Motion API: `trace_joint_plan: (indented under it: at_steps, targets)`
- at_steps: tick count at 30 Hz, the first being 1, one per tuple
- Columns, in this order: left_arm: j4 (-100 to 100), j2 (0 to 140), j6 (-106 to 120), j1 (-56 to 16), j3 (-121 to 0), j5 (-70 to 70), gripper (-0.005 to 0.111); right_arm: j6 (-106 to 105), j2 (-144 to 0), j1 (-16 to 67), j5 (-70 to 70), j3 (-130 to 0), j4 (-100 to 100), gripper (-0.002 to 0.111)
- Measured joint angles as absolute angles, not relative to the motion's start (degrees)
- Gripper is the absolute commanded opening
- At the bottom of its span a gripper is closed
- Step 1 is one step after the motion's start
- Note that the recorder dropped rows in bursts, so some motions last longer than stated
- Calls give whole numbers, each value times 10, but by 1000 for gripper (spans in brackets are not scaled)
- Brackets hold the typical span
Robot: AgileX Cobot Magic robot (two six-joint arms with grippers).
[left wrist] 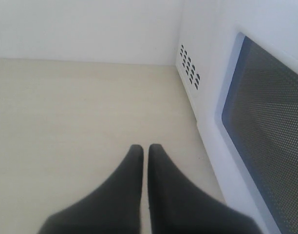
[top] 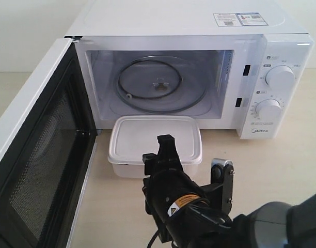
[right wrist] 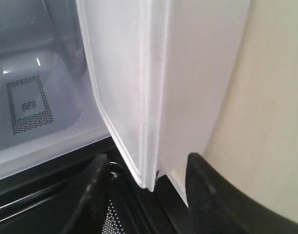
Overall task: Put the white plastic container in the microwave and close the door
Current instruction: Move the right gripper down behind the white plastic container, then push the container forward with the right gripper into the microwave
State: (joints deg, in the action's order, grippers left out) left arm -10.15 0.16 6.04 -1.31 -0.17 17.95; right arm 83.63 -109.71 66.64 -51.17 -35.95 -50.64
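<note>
I should take hold of the white plastic container (top: 153, 137) by its lidded long edge (top: 135, 160) with my right gripper next, to load the microwave.
The white plastic container (top: 153, 137) rests on the table just in front of the microwave (top: 173, 20). The door (top: 39, 155) hangs wide open to the left, and the glass turntable (top: 160, 85) inside is bare. My right gripper (top: 160, 150) hovers open over the container's near edge. In the right wrist view its fingers (right wrist: 98, 195) stand on either side of the container (right wrist: 188, 73) without gripping it. My left gripper (left wrist: 145, 148) is shut on nothing, low over the table beside the door's outer face (left wrist: 270, 122). It does not show in the exterior view.
Two round dials (top: 280, 77) sit on the microwave's right panel. The open door's dark inner frame (right wrist: 51, 195) lies close beside the container's end. Bare beige table (top: 271, 170) lies to the right of the container. A white wall (left wrist: 85, 29) backs the table.
</note>
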Motion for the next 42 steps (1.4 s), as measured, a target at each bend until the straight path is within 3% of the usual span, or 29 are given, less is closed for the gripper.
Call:
trace_joint_plan:
  at_steps: [22,36,42]
  targets:
    - [-102,2,60,-13,-2,180,4,859,-1160,641,-543,-400,-517,46]
    - [-102,2,60,-13,-2,180,4,859,-1160,635,-535,-400,-514,0]
    - [-102,2,60,-13,-2,180,4,844,-1160,642,-547,-400,-515,0]
